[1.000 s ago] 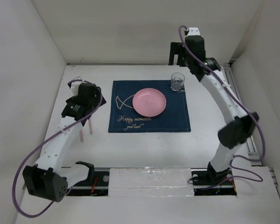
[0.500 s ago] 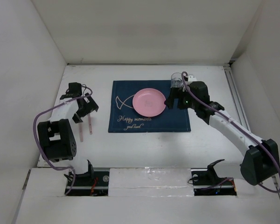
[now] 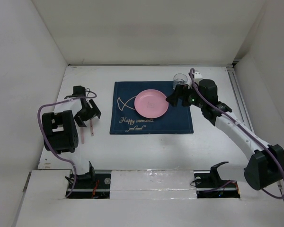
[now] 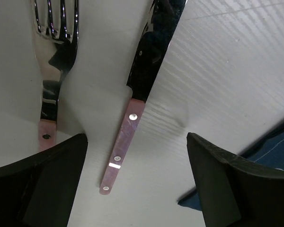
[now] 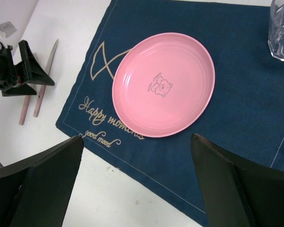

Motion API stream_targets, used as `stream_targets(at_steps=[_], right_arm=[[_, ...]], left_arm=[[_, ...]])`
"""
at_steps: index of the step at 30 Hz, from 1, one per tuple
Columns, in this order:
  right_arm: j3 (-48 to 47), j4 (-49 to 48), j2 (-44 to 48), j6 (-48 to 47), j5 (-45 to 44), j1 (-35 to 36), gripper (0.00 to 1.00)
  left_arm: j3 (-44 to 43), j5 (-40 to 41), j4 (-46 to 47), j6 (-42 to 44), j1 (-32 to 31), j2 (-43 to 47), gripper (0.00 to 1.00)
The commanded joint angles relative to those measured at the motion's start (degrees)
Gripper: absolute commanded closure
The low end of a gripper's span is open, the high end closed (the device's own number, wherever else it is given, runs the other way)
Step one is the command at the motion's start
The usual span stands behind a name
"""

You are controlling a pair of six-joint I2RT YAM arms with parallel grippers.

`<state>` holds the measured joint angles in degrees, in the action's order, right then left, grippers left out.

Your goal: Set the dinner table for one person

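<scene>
My left gripper's open fingers are not touching the knife's pink handle (image 4: 124,140). The knife (image 4: 143,71) would stay on the dinner table if I lifted my left gripper now.
On the white dinner table (image 3: 146,151) lies a navy placemat (image 3: 132,118) with a pink plate (image 3: 151,103) on it and a clear glass (image 3: 180,80) at its far right corner. A fork (image 4: 56,71) and a knife (image 4: 143,71), both pink-handled, lie side by side left of the mat. My left gripper (image 4: 137,189) stands open low over them, and the knife's handle (image 4: 123,146) lies between its fingers, untouched. My right gripper (image 5: 137,189) hangs open above the mat's right part, just right of the plate (image 5: 163,85), holding nothing.
White walls close in the table on the left, back and right. The left arm's base link (image 3: 59,132) stands close to the cutlery. The arm mounts run along the near edge (image 3: 151,182).
The right arm swung down from the back corner to hover by the plate. The left arm folded back, its gripper came down over the knife, and its jaws narrowed slightly.
</scene>
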<state>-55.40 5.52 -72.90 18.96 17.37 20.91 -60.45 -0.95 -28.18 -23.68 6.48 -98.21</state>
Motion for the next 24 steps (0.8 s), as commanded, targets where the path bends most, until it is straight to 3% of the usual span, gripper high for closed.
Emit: stream_targets(at_steps=[1, 4, 5, 6, 7, 14, 17, 24], right_arm=[[-0.06, -3.85, 3.64, -0.94, 2.32, -0.78, 0.00], [0.99, -3.85, 5.22, -0.94, 2.32, -1.92, 0.00], [0.99, -3.85, 5.23, -0.94, 2.32, -1.92, 0.00], [0.99, -3.85, 5.92, -0.94, 2.32, -2.44, 0.00], [1.60, -3.85, 6.54, -0.94, 2.32, -2.45, 0.00], [1.61, -3.85, 7.07, -0.94, 2.32, -3.50, 0.00], [1.61, -3.85, 7.07, -0.94, 2.32, -3.50, 0.00], [2.13, -3.85, 7.77, -0.94, 2.32, -4.03, 0.00]], left_arm=[[0.77, -1.51, -0.20, 1.36, 0.29, -2.77, 0.19], [0.77, -1.86, -0.20, 1.36, 0.29, -4.52, 0.34], [0.77, -1.86, -0.20, 1.88, 0.29, -4.53, 0.45], [0.77, -2.64, -0.20, 1.89, 0.29, -5.05, 0.62], [0.77, -3.52, -0.20, 1.89, 0.29, -5.06, 0.70], [0.77, -7.21, 0.32, 3.03, 0.29, -5.06, 1.00], [0.15, -9.32, 0.32, 3.81, -1.11, -5.06, 1.00], [-0.46, -11.87, 2.43, 3.82, -2.17, 6.97, 1.00]])
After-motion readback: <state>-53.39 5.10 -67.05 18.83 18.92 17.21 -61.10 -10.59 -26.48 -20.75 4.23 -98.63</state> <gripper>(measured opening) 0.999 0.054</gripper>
